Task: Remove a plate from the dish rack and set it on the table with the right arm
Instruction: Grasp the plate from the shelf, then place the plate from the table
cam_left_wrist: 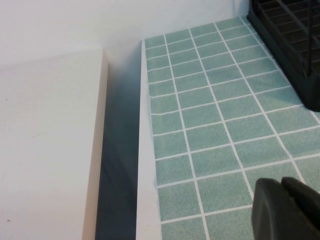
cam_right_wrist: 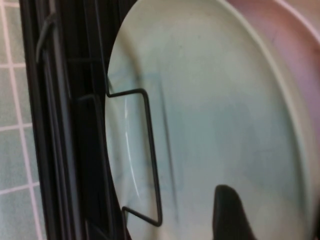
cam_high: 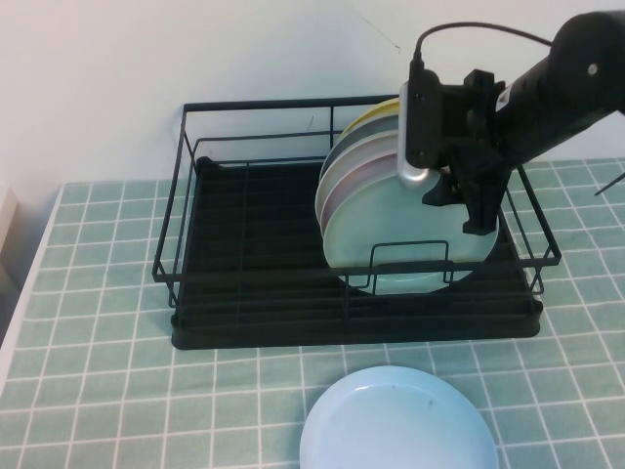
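I will grab the mint-green plate (cam_high: 410,234) by its rim (cam_high: 496,225) with my right gripper next. Then I will lift it out of the dish rack and onto the table.
The pale mint-green plate (cam_high: 410,234) stands upright at the front of a row of plates in the right half of the black wire dish rack (cam_high: 244,254). My right gripper (cam_high: 464,210) is at the plate's upper right rim, open, its fingers to either side of the rim. In the right wrist view the plate (cam_right_wrist: 215,125) fills the frame, with one black finger (cam_right_wrist: 227,215) in front of its face and the rack's wire (cam_right_wrist: 60,125) beside it. My left gripper (cam_left_wrist: 285,205) is shut and empty, toward the table's front (cam_left_wrist: 210,115) left, out of the high view.
A light blue plate (cam_high: 395,420) lies flat on the table (cam_high: 98,293) in front of the rack. Behind the mint plate stand a pale pink plate (cam_high: 337,191) and a yellow one (cam_high: 376,115). A white ledge (cam_left_wrist: 45,150) borders the table's left edge.
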Motion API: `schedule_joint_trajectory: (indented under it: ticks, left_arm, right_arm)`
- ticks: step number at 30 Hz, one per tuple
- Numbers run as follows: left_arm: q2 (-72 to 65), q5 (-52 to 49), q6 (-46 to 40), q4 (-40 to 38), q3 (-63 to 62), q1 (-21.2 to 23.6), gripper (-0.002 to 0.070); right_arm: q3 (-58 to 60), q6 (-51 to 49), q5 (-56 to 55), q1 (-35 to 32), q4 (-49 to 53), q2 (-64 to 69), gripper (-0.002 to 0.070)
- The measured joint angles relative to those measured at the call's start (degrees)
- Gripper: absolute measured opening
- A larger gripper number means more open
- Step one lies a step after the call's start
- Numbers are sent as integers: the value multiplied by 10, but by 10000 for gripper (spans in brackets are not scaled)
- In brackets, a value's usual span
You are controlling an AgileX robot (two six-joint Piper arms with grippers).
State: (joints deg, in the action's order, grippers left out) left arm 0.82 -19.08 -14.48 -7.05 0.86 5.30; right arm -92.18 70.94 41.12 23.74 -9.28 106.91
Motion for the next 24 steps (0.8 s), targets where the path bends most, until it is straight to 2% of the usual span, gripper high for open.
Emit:
schedule_joint_trajectory:
  ticks: [4, 6, 9, 13, 18, 24]
  left_arm:
    - [0, 0, 0, 0, 0, 0, -3]
    - [0, 0, 0, 0, 0, 0, -3]
    - [0, 0, 0, 0, 0, 0, -3]
    - [0, 0, 0, 0, 0, 0, -3]
    - [0, 0, 0, 0, 0, 0, -3]
    - [0, 0, 0, 0, 0, 0, -3]
  right_arm:
    - [0, 0, -8, 0, 0, 18, 323]
    - [0, -1, -12, 0, 0, 22, 264]
    - [0, -15, -13, 0, 1, 19, 115]
    - [0, -69, -3, 0, 29, -14, 106]
    - [0, -183, 24, 0, 93, -99, 106]
    - [0, -327, 97, 0, 70, -220, 106]
